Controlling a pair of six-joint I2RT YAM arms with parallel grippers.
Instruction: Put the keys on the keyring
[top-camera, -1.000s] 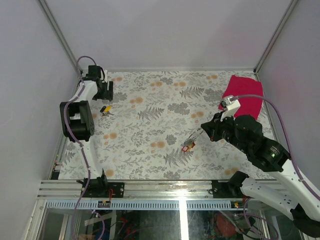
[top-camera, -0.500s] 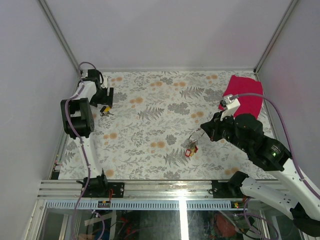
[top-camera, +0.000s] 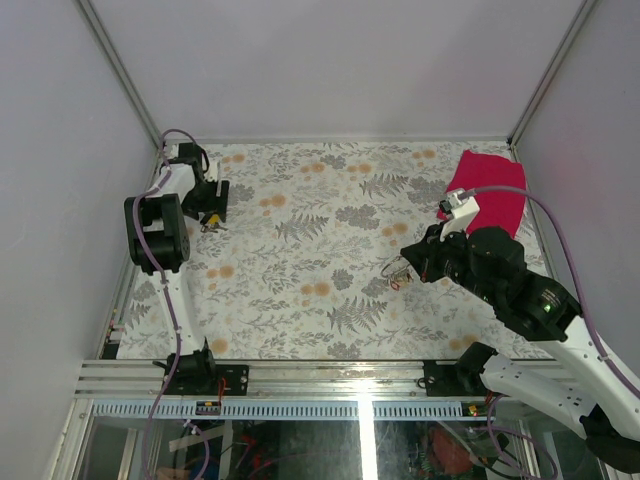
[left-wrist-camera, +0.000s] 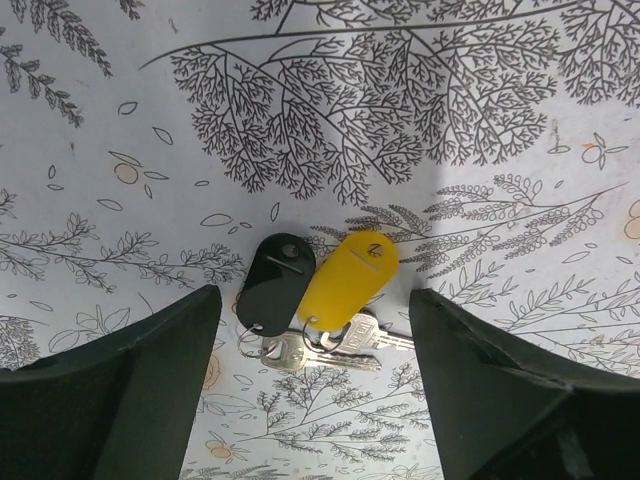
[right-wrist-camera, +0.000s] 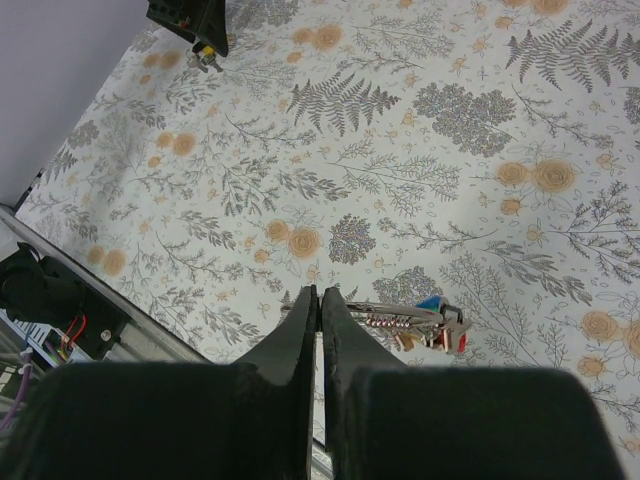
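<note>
My left gripper has both fingers reaching the floral tabletop on either side of the black and yellow tags, so I should close it on them.
Two keys lie flat on the floral table, one with a black tag (left-wrist-camera: 275, 283) and one with a yellow tag (left-wrist-camera: 348, 280), their silver blades (left-wrist-camera: 340, 350) joined by small wire loops. My left gripper (left-wrist-camera: 313, 320) hangs open just above them, one finger on each side, touching nothing. In the top view this pair (top-camera: 210, 219) sits at the far left under the left gripper (top-camera: 212, 203). My right gripper (right-wrist-camera: 318, 293) is shut on a thin silver keyring (right-wrist-camera: 385, 309), seen edge-on. A bunch of keys (right-wrist-camera: 440, 330) with red and blue heads hangs from it, above the table.
A pink cloth (top-camera: 487, 188) lies at the far right corner. Grey walls close in the table (top-camera: 300, 250) on three sides, and a metal rail (top-camera: 300, 375) runs along the near edge by the arm bases.
The key bunch has swung under the still right gripper, and it now hangs closer to the fingers. The left gripper has shifted toward the black and yellow keys.
</note>
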